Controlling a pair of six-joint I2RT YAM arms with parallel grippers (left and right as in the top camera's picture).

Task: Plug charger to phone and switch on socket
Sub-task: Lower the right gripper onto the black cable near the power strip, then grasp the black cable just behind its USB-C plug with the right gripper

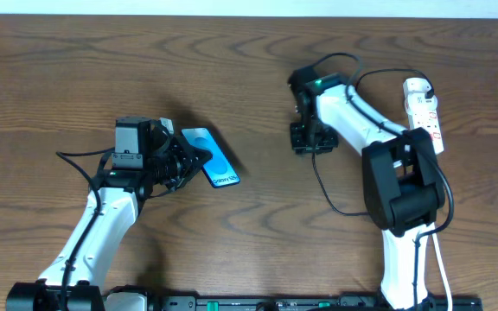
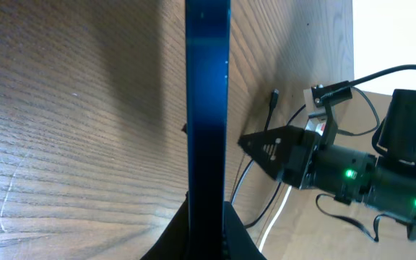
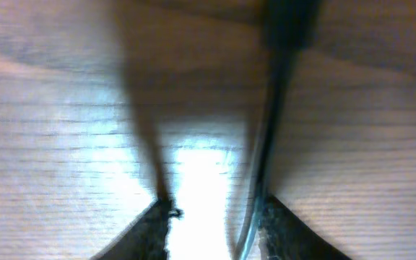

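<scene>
The robot's right gripper needs to plug the phone next, so it needs to grab the charger's cable just behind the connector, with the connector's tip pointing out past the fingers.
My left gripper is shut on the phone, gripping the middle of one long side so that its cyan screen juts out to the right. In the left wrist view the phone stands edge-on between the fingers. My right gripper is open low over the table. The charger's black cable runs between its fingers, along the right one. The connector tip lies just beyond the fingertips. The cable loops back towards the socket, a white strip at the far right.
The strip's thick white cord runs down beside the right arm base towards the front edge. A white plug sits at the strip's far end. Bare wooden tabletop lies between the two grippers.
</scene>
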